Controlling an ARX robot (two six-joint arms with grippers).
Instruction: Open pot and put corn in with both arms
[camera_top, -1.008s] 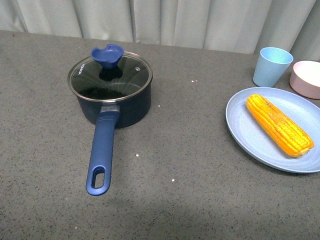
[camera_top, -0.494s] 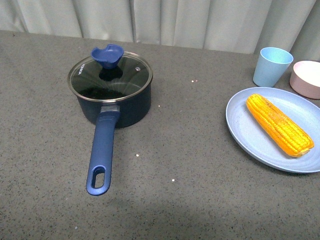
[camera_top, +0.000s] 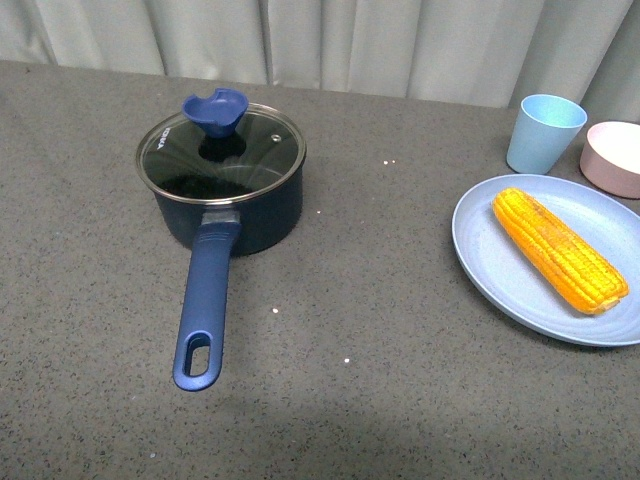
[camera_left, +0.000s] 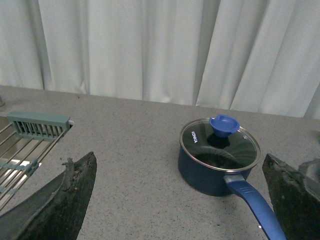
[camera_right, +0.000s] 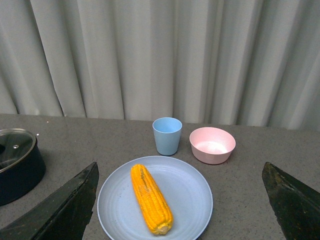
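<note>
Next, my left gripper grabs the glass lid by its blue knob (camera_top: 214, 110) to open the pot (camera_top: 232, 215) for the corn.
The dark navy pot (camera_top: 232, 215) stands left of centre on the grey table, closed by a glass lid (camera_top: 220, 152) with a blue knob (camera_top: 214, 110). Its long blue handle (camera_top: 204, 305) points toward me. The yellow-orange corn (camera_top: 558, 250) lies on a light blue plate (camera_top: 500, 270) at the right. Neither arm shows in the front view. My left gripper (camera_left: 182, 200) is open and empty, well short of the pot (camera_left: 202, 172). My right gripper (camera_right: 182, 200) is open and empty, above and short of the corn (camera_right: 151, 198) on its plate (camera_right: 190, 195).
A light blue cup (camera_top: 543, 132) and a pink bowl (camera_top: 612, 157) stand behind the plate at the far right. Grey-white curtains hang behind the table. A metal rack with a green end piece (camera_left: 37, 125) sits off to one side in the left wrist view.
</note>
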